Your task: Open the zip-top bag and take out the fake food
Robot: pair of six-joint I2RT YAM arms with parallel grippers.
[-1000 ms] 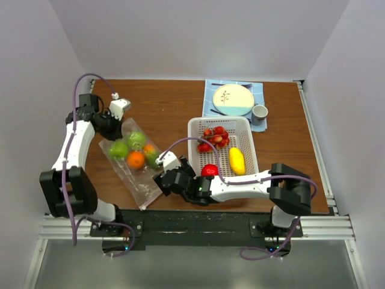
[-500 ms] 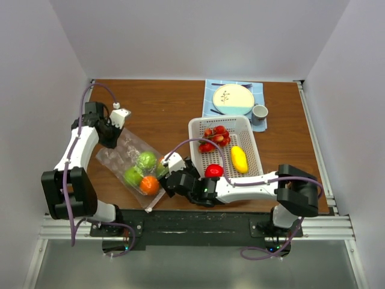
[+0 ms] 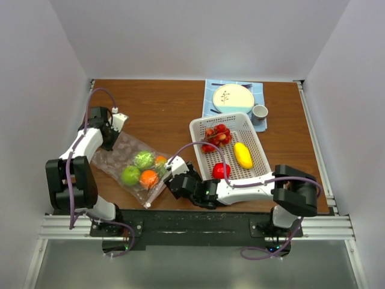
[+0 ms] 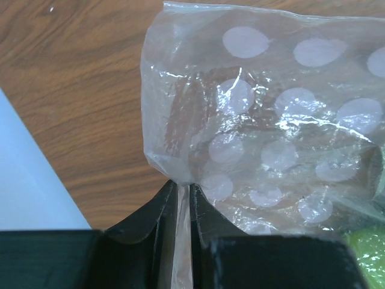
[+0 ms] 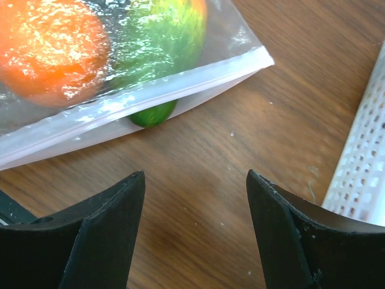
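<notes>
I need to take the fruit out of the bag, so my right gripper will next grab the green-and-orange mango [image 5: 162,30] by the green end that pokes out under the zip.
The zip-top bag [image 3: 120,158] lies on the table's near left, holding two green fruits [image 3: 143,159], an orange [image 3: 148,178] and a green-and-orange mango. My left gripper [image 3: 110,138] is shut on the bag's far closed corner [image 4: 183,189]. My right gripper [image 3: 171,180] is open just off the zip edge [image 5: 150,90], touching nothing. In the right wrist view the orange [image 5: 51,45] and the mango [image 5: 162,30] press against the zip, and a small green piece [image 5: 153,113] pokes out under it. Lychees on their stems [image 3: 215,135], a lemon [image 3: 243,155] and a red fruit [image 3: 221,170] sit in the white basket [image 3: 219,117].
A plate [image 3: 233,99] and cup [image 3: 260,112] rest on a blue mat at the back right. The basket's edge [image 5: 364,156] is close on the right of my right gripper. Walls enclose the table on the left, right and back.
My left gripper has pulled the bag's corner to the front and slightly to the left. The bag swung round and the fruits slid toward the zip end. The basket has turned and shifted right.
</notes>
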